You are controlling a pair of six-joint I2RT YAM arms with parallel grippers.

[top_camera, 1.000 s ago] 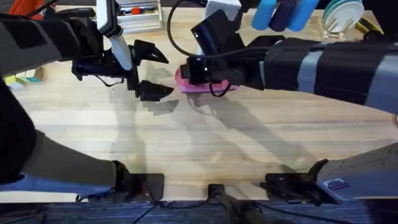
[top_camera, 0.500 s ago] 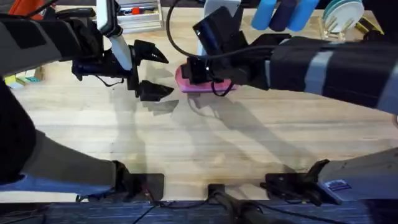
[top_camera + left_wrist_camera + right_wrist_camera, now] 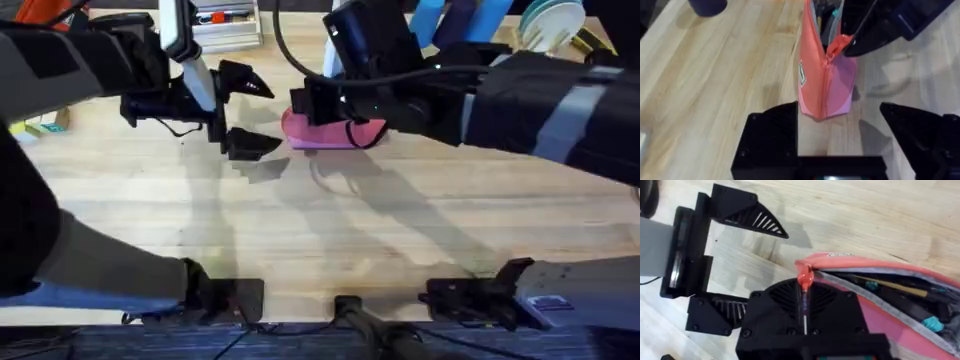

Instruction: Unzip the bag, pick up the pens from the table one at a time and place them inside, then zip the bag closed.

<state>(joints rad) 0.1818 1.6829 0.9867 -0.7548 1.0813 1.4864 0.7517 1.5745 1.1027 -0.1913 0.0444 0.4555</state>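
Note:
The left gripper grabs the bag by its seamed end below next, since my right gripper crowds the zip pull and the gaping top.
The pink bag stands on the table at the back middle. My right gripper is over its left end, shut on the orange-red zip pull, also seen from the left wrist as the pull. Behind the pull the zip gapes, and a yellow-gold pen and a dark pen lie inside. The bag is unzipped right up to the end facing my left gripper, which hangs open just left of it, fingers apart and not touching it.
A tray of markers and blue objects stand behind the bag. Stacked plates sit at the back right, small items at the left edge. A dark purple object lies beyond the bag.
My right gripper has risen a little, so more pink fabric shows. The left gripper has hardly moved.

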